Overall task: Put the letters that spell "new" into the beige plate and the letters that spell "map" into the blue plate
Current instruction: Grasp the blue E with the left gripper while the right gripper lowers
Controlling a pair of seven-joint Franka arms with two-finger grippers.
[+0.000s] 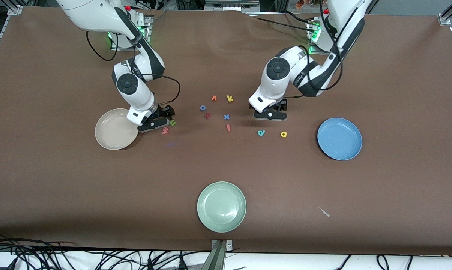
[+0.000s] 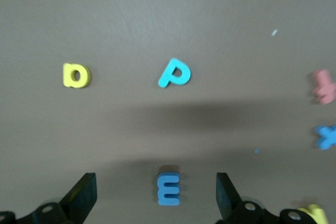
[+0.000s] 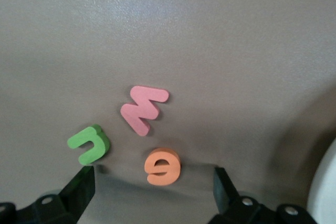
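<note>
The blue m needs to go in the blue plate to spell "map", so my left gripper will pick it up by its body [image 2: 168, 189] next.
My right gripper [image 1: 156, 123] hangs low beside the beige plate [image 1: 109, 140], open [image 3: 152, 190]. The orange e [image 3: 163, 166] lies between its fingers, untouched. The salmon w [image 3: 143, 108] [image 1: 165, 130] and green n [image 3: 89, 143] [image 1: 172, 122] lie close by. My left gripper [image 1: 271, 114] is low over the middle of the table and open [image 2: 155, 192], with the blue m [image 2: 168, 188] lying flat between its fingers, clear of both. The teal p [image 2: 174, 73] [image 1: 261, 132] and yellow a [image 2: 76, 75] [image 1: 283, 134] lie nearer the front camera. The blue plate [image 1: 339, 138] sits toward the left arm's end. The front view hides e and m.
Between the two grippers lie an orange v [image 1: 213, 98], yellow k [image 1: 230, 98], blue o [image 1: 202, 107], blue x [image 1: 226, 117], red f [image 1: 228, 128] and another red letter [image 1: 207, 116]. A pale green plate [image 1: 221, 206] sits near the table's front edge.
</note>
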